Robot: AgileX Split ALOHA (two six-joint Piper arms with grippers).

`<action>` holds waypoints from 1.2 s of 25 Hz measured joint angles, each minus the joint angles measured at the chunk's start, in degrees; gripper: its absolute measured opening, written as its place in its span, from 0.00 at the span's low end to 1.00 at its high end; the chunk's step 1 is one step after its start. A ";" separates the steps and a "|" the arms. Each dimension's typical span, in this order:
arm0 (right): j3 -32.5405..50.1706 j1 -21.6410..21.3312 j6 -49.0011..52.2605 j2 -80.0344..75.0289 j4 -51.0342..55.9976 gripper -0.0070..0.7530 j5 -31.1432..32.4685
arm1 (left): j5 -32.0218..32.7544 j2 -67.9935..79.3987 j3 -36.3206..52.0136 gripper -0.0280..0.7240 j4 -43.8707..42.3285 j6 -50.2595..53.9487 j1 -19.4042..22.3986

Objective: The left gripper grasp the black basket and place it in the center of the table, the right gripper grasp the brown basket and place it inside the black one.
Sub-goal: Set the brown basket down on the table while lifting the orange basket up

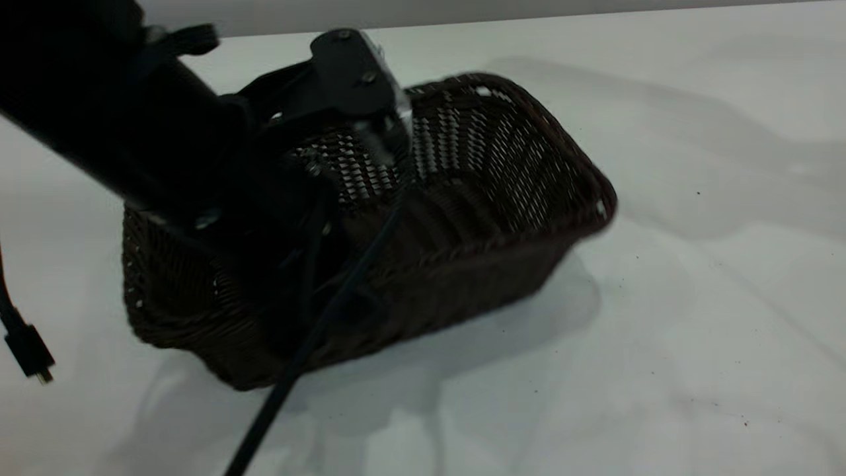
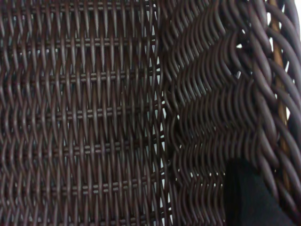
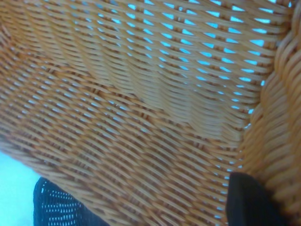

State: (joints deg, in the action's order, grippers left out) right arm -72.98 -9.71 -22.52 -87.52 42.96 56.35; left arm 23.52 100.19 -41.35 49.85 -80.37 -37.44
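I need to keep holding the black basket (image 1: 476,198) with my left gripper until I lower the gripper about 1 cm and the basket's bottom is flat on the table, because its lower edge (image 1: 468,321) slants up above the shadow.
The black basket (image 1: 476,198) sits tilted on the white table (image 1: 694,297), mouth turned toward the camera. My left gripper (image 1: 291,205) reaches over its near-left rim and is shut on that wall. In the left wrist view one black finger (image 2: 249,200) lies inside against the dark weave (image 2: 94,117), and the other finger is hidden behind the braided rim. My right gripper (image 3: 270,193) is out of the exterior view. It is shut on the wall of the brown basket (image 3: 141,108). One finger (image 3: 249,202) shows inside by the rim.
A black cable (image 1: 310,344) runs down from the left arm across the basket's front. A loose connector (image 1: 30,354) hangs at the far left. Past the brown basket's edge in the right wrist view there is pale table and a piece of dark weave (image 3: 56,209).
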 joint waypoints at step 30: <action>0.05 0.00 -0.78 0.00 0.17 0.15 0.24 | 3.15 -1.07 0.00 0.25 -25.73 5.18 0.10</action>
State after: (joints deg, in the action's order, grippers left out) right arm -72.93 -9.71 -23.30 -87.52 43.13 56.59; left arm 26.67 99.12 -41.35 24.11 -75.20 -37.34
